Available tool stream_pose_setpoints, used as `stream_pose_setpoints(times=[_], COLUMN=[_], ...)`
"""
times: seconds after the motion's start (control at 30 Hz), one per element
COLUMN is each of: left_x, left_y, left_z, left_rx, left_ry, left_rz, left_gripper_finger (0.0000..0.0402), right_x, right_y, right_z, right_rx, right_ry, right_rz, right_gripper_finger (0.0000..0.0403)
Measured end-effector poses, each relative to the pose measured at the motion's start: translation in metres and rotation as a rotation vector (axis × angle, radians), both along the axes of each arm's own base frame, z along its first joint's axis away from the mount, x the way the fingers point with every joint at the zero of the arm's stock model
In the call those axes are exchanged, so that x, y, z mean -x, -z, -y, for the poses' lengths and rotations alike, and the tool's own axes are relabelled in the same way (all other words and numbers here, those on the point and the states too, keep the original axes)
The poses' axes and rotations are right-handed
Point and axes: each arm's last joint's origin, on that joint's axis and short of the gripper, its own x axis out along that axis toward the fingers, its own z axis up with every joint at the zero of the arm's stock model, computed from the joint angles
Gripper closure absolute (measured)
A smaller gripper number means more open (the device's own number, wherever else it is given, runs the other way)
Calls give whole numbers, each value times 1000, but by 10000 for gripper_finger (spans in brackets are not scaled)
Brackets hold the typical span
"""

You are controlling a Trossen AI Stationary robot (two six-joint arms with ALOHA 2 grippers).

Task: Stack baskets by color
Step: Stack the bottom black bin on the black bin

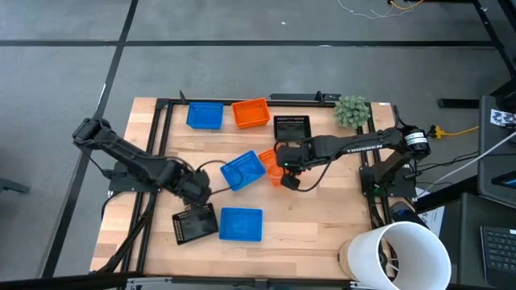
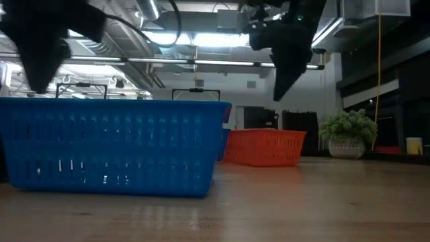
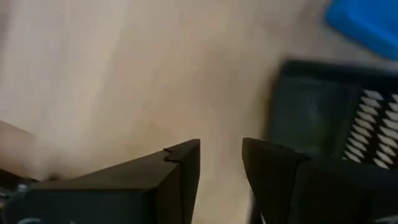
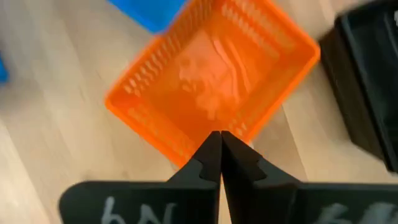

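My left gripper needs to grab the black basket [image 3: 329, 112] by its side's rim [image 3: 272, 112] next. Then it can stack it with the other black one.
Several baskets lie on the wooden table [image 1: 322, 217]. A blue [image 1: 204, 115], an orange [image 1: 251, 113] and a black one [image 1: 292, 127] sit along the far side. A tilted blue basket [image 1: 243, 171] and an orange one [image 1: 270, 159] lie mid-table. A black [image 1: 195, 223] and a blue one [image 1: 241, 224] sit near the front. My right gripper [image 4: 220, 155] hovers shut above the mid-table orange basket [image 4: 211, 81], its tips over the near rim. In the low view it [image 2: 281, 87] hangs well above the table with nothing in it. My left gripper [image 3: 221, 162] is open over bare wood beside the front black basket [image 3: 329, 112].
A small green plant [image 1: 351, 111] stands at the far right corner. A large white bucket [image 1: 399, 254] stands off the table's near right corner. Cables run off the table's right side. Bare wood lies at the near right and at the left.
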Motion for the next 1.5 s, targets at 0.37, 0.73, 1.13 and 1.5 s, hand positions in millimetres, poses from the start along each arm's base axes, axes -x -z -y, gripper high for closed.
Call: stream_pose_setpoints(times=[0.37, 0.73, 1.13, 1.5], left_x=[22, 35, 39, 44], left_y=[3, 26, 59, 66], left_z=[42, 47, 44, 39], left_rx=[118, 73, 113, 58], left_ry=[-85, -81, -70, -103], left_rz=[-69, -74, -49, -61], left_gripper_finger=[289, 289, 289, 391], right_x=[8, 8, 8, 9], right_y=[2, 2, 2, 2], right_z=[0, 0, 0, -1], right_rx=[-5, -5, -6, -20], right_ry=[29, 28, 27, 23], right_rz=[-79, -75, -77, -95], right_gripper_finger=[394, 393, 393, 393])
